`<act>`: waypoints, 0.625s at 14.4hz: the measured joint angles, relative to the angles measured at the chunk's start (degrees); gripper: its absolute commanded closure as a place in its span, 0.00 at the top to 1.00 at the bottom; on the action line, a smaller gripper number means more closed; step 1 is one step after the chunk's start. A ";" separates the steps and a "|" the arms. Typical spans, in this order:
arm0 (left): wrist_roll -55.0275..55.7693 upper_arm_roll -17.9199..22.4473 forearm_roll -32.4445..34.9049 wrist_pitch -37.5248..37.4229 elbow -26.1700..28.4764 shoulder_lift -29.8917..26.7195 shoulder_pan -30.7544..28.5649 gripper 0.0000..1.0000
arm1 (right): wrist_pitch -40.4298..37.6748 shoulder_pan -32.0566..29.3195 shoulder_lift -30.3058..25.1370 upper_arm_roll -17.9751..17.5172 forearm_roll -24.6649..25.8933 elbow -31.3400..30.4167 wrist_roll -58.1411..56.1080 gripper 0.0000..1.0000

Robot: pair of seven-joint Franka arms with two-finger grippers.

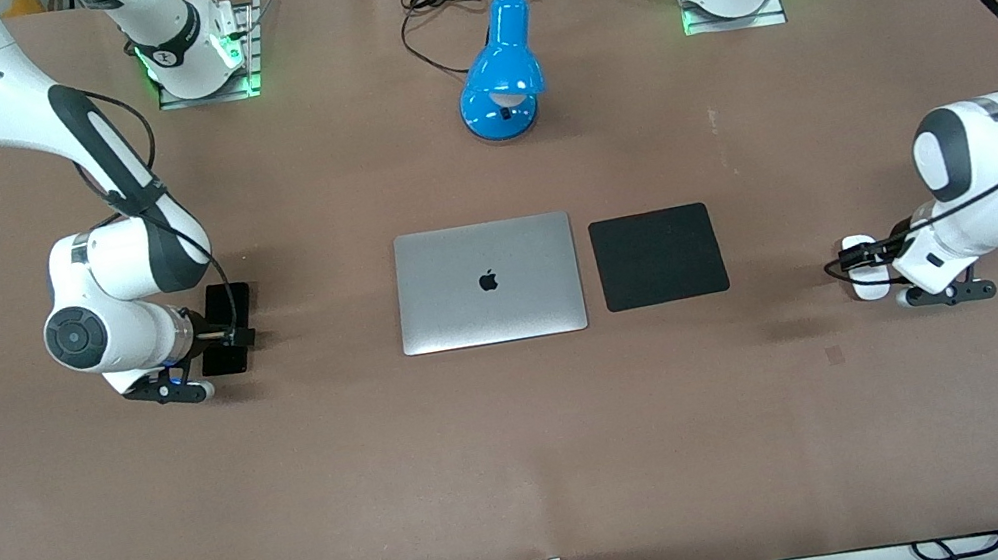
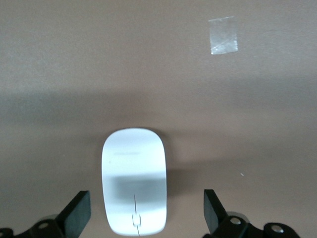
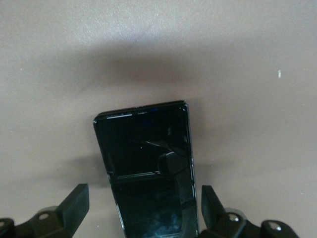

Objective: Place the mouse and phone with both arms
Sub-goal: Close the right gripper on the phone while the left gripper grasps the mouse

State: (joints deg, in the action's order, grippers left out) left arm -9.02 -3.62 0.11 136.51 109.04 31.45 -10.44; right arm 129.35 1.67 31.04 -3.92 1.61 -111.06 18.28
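Observation:
My left gripper's fingers are above the white mouse, so closing now would miss. My left gripper moves lower, then closes on the mouse.
The white mouse [image 1: 868,287] lies on the brown table toward the left arm's end. My left gripper [image 1: 863,257] is low over it and open. In the left wrist view the mouse [image 2: 133,163] lies between the two fingers [image 2: 79,210], with a gap on each side. The black phone [image 1: 220,302] lies flat toward the right arm's end. My right gripper [image 1: 231,337] is low over it and open. In the right wrist view the phone [image 3: 146,158] lies between the fingers [image 3: 77,201]; one finger is very close to its edge.
A closed silver laptop [image 1: 487,282] lies mid-table with a square black pad [image 1: 658,256] beside it, toward the left arm's end. A blue desk lamp [image 1: 501,77] with a black cord stands farther from the front camera. A tape patch [image 2: 223,34] is stuck on the table near the mouse.

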 measured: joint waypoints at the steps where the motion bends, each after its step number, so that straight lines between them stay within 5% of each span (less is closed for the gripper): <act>1: -0.33 0.00 0.00 2.14 1.16 0.00 -0.13 1.00 | 0.24 -0.01 0.00 0.01 0.00 -0.21 0.00 1.00; 9: -0.48 0.03 0.00 4.12 2.99 1.23 -0.52 1.00 | 4.03 -0.07 0.01 0.05 0.00 -2.57 0.00 1.00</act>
State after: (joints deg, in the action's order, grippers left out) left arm -9.50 -3.59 0.11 140.64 112.03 32.68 -10.96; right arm 133.37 1.60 31.05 -3.87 1.61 -113.62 18.28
